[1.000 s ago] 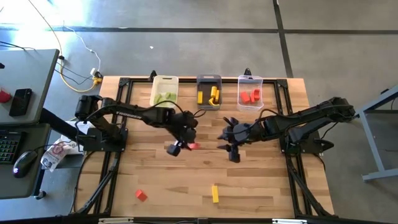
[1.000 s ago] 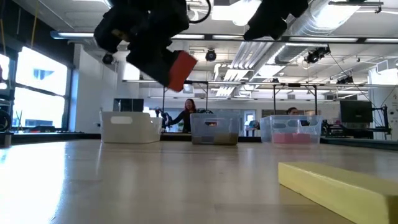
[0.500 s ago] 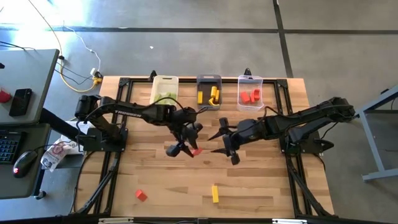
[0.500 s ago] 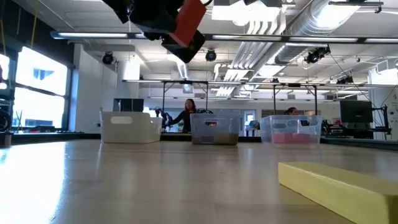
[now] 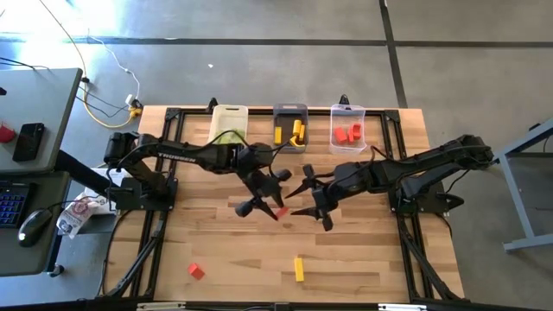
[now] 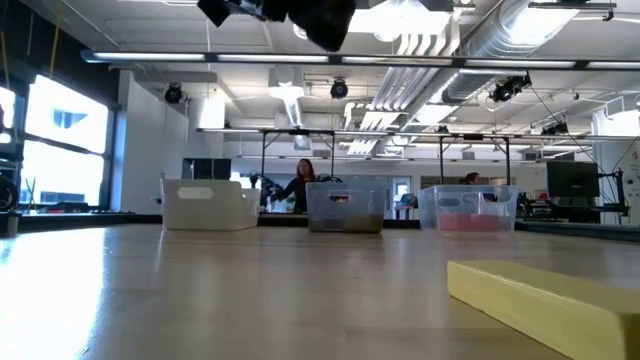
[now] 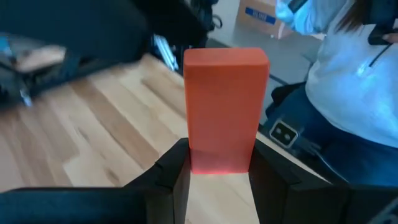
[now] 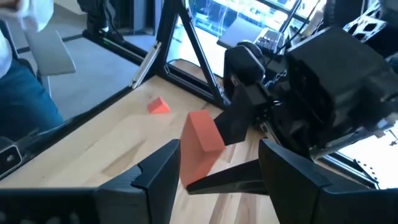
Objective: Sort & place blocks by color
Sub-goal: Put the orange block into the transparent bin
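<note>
The open fingers stop short of the red block's loose end, so closing now would miss. My right gripper should move up about 3 cm next, and then close on it.
My left gripper is over the middle of the table, shut on a red block. In the left wrist view the block sticks out past the fingers. My right gripper faces it from the table's right side, open. In the right wrist view the block stands ahead between the spread fingers; I cannot tell whether they touch it. On the near part of the table lie another red block and a yellow block. The low view shows only the left gripper's dark body. My left gripper pinches the red block's near end between its two fingers, on two opposite long faces. The fingers lie along the block and point toward the table's right, slanting slightly down. The block is lifted clear of the table, its free end sticking out beyond the fingertips.
Three bins stand along the far edge: a white bin with green blocks, a dark grey bin with yellow blocks, and a clear bin with red blocks. Beyond the table are people at desks.
My left gripper has risen with the red block, going out of the top of the low view. It has moved a little toward the right gripper and tipped up from pointing down to nearer level. My right gripper has rolled about its wrist and tipped up toward level.
</note>
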`<state>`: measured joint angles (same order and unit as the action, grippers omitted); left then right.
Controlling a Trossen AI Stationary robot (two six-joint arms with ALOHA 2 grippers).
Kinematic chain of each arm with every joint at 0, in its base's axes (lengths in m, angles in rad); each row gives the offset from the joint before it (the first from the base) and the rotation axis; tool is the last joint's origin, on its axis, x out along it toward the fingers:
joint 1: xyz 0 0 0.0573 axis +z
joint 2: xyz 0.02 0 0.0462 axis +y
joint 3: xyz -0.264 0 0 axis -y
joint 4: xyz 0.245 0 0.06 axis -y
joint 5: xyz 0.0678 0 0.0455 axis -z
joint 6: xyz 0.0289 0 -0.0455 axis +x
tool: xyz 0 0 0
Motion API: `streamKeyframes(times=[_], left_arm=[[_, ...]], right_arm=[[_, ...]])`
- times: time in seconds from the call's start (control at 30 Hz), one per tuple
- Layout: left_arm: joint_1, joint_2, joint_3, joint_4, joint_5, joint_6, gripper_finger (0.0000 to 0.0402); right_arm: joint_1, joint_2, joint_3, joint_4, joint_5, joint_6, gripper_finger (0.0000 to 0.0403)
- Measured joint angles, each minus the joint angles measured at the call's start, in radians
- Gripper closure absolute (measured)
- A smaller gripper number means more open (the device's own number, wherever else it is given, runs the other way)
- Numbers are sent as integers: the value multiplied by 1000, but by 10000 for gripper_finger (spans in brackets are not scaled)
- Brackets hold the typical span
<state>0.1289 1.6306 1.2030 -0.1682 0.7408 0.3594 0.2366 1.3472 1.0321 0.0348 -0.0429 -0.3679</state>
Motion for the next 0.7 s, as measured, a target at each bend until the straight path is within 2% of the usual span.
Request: streamKeyframes(times=[0.2,0.7], left_arm=[[-17,0,0,103,-1,1,293],[-21,0,0,290,10,-6,294]], right_arm=[[0,0,0,41,-81,2,198],[-7,0,0,113,-97,30,198]])
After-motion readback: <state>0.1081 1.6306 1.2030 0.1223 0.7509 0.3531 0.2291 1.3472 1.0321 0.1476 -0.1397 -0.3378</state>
